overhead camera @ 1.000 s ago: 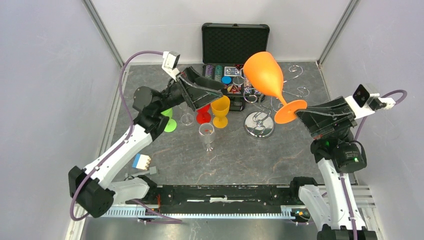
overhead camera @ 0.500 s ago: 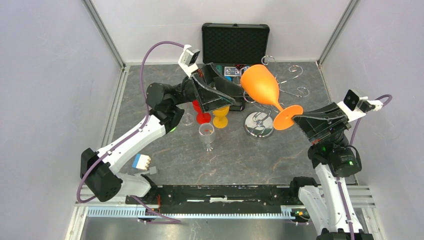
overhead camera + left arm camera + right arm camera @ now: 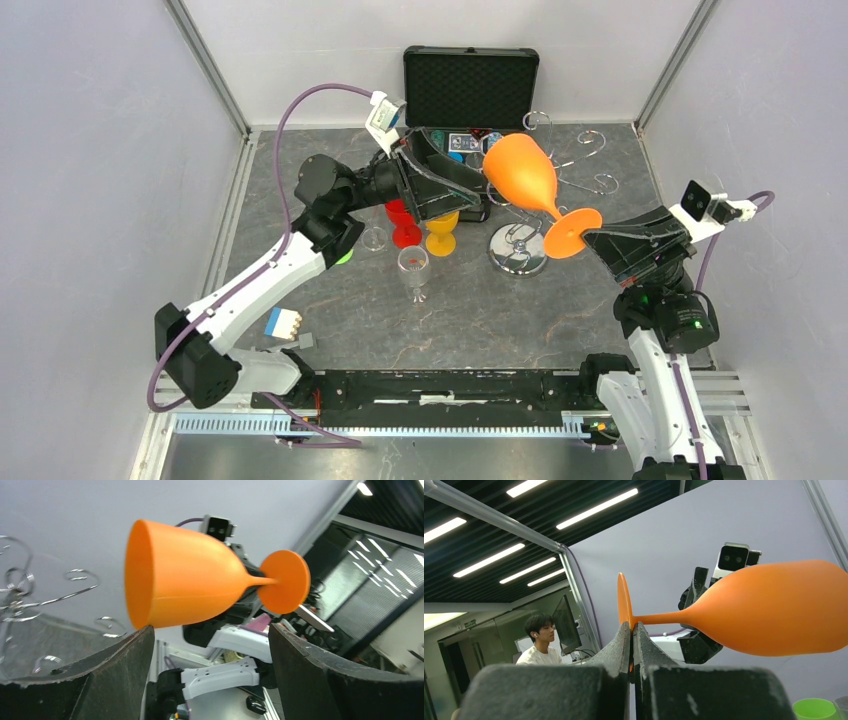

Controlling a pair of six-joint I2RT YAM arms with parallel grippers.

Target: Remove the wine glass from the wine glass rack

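Observation:
The foot of the orange wine glass, now held by my right gripper, has to come free for setting the glass upright, so my left gripper should next grip the glass by its bowl rim.
An orange wine glass hangs tilted in the air over the wine glass rack, a silver wire stand with curled hooks on a shiny round base. My right gripper is shut on the rim of the glass's foot, pinched between the pads. My left gripper is open just left of the bowl. In the left wrist view the wine glass bowl lies sideways above the gap between the fingers, its rim close to the left finger. Rack hooks show behind.
A black case stands open at the back, chips in its lower half. Red, yellow, green and clear glasses stand on the table under the left arm. A blue-and-white block lies front left.
My left arm has swung right and forward toward the bowl, its jaws narrowing a little. My right arm has brought the glass slightly down, still held by the foot.

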